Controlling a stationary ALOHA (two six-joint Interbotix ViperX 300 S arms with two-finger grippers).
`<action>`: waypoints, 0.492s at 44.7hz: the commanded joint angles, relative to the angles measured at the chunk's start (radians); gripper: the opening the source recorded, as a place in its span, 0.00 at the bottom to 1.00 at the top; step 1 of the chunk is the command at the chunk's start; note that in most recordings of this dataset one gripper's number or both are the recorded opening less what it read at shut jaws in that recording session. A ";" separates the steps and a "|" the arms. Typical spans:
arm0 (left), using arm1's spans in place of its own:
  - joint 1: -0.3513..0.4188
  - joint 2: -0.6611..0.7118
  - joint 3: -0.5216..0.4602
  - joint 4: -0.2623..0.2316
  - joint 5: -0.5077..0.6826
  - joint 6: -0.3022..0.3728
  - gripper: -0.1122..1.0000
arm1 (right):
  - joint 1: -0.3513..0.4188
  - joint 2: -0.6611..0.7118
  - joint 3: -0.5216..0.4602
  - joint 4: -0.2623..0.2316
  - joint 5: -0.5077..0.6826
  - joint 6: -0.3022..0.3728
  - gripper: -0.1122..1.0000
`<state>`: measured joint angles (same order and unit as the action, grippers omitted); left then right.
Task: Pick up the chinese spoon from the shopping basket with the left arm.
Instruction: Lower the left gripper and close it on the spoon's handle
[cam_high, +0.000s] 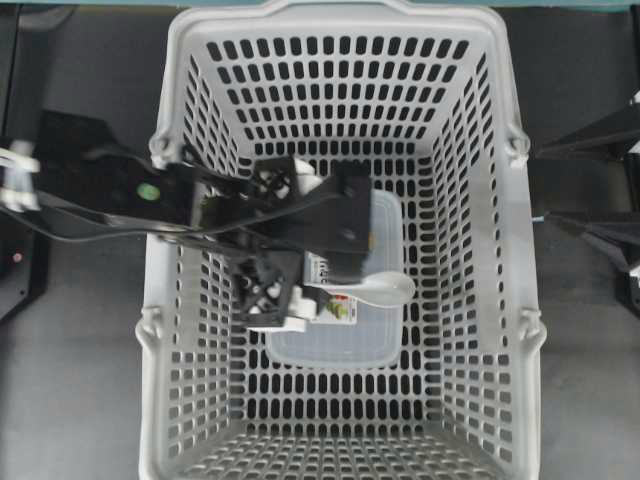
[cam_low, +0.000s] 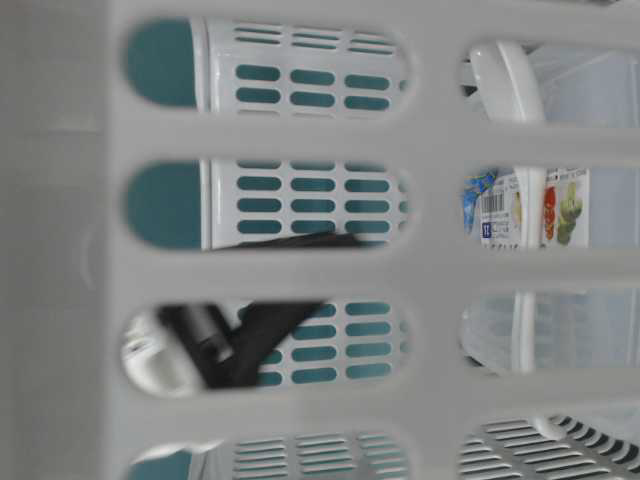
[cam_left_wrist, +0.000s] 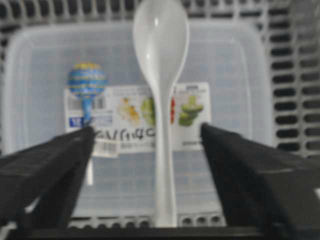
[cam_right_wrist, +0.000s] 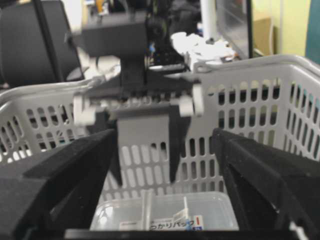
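My left gripper is about to grab the chinese spoon by its slim, straight handle (cam_high: 338, 289), because the wide bowl (cam_high: 394, 289) is rounded and slopes on its sides.
The chinese spoon (cam_left_wrist: 161, 45) is glossy white and lies on the lid of a clear container inside the light-grey shopping basket (cam_high: 480, 330). In the overhead view its bowl (cam_high: 390, 289) and part of its handle show past the arm. The left arm reaches in over the basket's left rim. My left gripper (cam_left_wrist: 147, 129) hangs open above the lid, and the spoon's handle runs between its two black fingers (cam_left_wrist: 50, 170) without touching either. The right wrist view shows that same gripper (cam_right_wrist: 143, 178) from the front, above the container. My right gripper (cam_right_wrist: 162, 137) is open and empty, outside the basket's right wall.
The clear lidded container (cam_high: 335, 335) with a colourful label (cam_left_wrist: 190, 107) lies on the basket floor under the spoon. Slotted basket walls (cam_right_wrist: 250, 120) stand on all sides. The right arm (cam_high: 600, 235) sits by the right edge of the overhead view.
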<state>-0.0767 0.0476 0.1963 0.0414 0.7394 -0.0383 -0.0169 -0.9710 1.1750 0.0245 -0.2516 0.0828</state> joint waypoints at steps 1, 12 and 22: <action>-0.015 0.048 -0.048 0.005 0.011 0.000 0.91 | -0.003 0.003 -0.015 0.003 -0.006 -0.003 0.77; -0.034 0.132 -0.058 0.003 0.011 -0.002 0.86 | -0.005 0.002 -0.014 0.003 -0.005 -0.003 0.77; -0.032 0.150 -0.031 0.003 0.009 -0.002 0.85 | -0.005 -0.005 -0.008 0.003 -0.005 -0.003 0.77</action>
<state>-0.1120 0.1994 0.1657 0.0414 0.7532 -0.0368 -0.0199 -0.9787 1.1750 0.0245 -0.2516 0.0813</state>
